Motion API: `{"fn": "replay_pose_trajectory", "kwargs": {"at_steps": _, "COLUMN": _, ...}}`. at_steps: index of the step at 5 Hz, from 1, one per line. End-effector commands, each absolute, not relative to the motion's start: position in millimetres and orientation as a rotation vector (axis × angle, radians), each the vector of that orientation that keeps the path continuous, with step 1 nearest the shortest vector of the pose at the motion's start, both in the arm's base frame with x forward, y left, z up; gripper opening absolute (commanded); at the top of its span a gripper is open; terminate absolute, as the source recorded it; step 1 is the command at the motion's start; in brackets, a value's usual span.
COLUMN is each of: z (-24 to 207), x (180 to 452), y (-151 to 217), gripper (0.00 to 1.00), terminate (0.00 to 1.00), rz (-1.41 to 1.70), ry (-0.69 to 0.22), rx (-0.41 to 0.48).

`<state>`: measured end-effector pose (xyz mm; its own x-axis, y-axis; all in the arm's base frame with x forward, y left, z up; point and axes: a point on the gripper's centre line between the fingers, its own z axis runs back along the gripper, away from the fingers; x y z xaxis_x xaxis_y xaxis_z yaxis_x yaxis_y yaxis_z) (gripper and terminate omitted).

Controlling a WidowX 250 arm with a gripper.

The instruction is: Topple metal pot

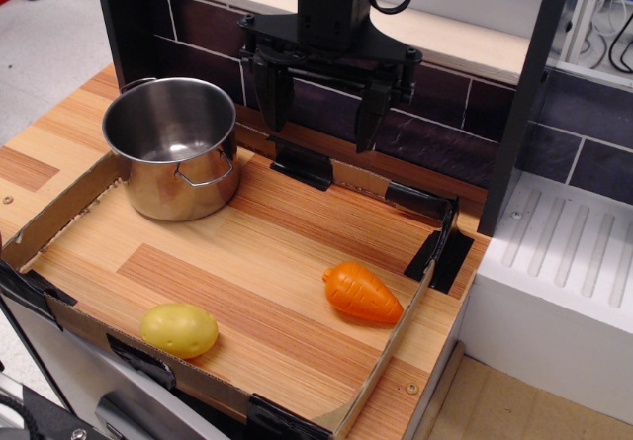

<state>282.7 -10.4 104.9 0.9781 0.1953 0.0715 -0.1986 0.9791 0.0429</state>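
Observation:
My gripper has to grab the metal pot by its rim (188,84) next. Then it can topple the pot onto the pot's curved side (158,188).
The metal pot (175,148) is a shiny steel cylinder standing upright and empty at the back left of the wooden tray (247,252). One wire loop handle (206,175) faces front right; another shows at the far rim. My gripper (322,109) is black and hangs open above the tray's back edge, to the right of the pot and apart from it. Its two fingers (271,89) point down with nothing between them.
An orange toy carrot (362,293) lies at the tray's right front. A yellow toy potato (179,329) lies near the front edge. Low cardboard walls (59,208) with black tape ring the tray. A dark tiled backsplash (435,114) stands behind; a white sink unit (564,262) is at right.

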Motion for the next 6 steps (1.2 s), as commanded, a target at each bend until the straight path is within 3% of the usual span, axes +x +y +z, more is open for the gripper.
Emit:
{"fn": "replay_pose_trajectory", "kwargs": {"at_steps": 1, "z": 104.9, "x": 282.7, "y": -10.4, "gripper": 1.00, "terminate": 0.00, "rz": 0.198, "ry": -0.067, "rx": 0.050}}
{"fn": "replay_pose_trajectory", "kwargs": {"at_steps": 3, "z": 132.6, "x": 267.4, "y": 45.6, "gripper": 1.00, "terminate": 0.00, "rz": 0.034, "ry": -0.095, "rx": -0.036}}
{"fn": "replay_pose_trajectory", "kwargs": {"at_steps": 6, "z": 146.7, "x": 265.9, "y": 137.6, "gripper": 1.00, "terminate": 0.00, "rz": 0.012, "ry": -0.098, "rx": -0.036}}
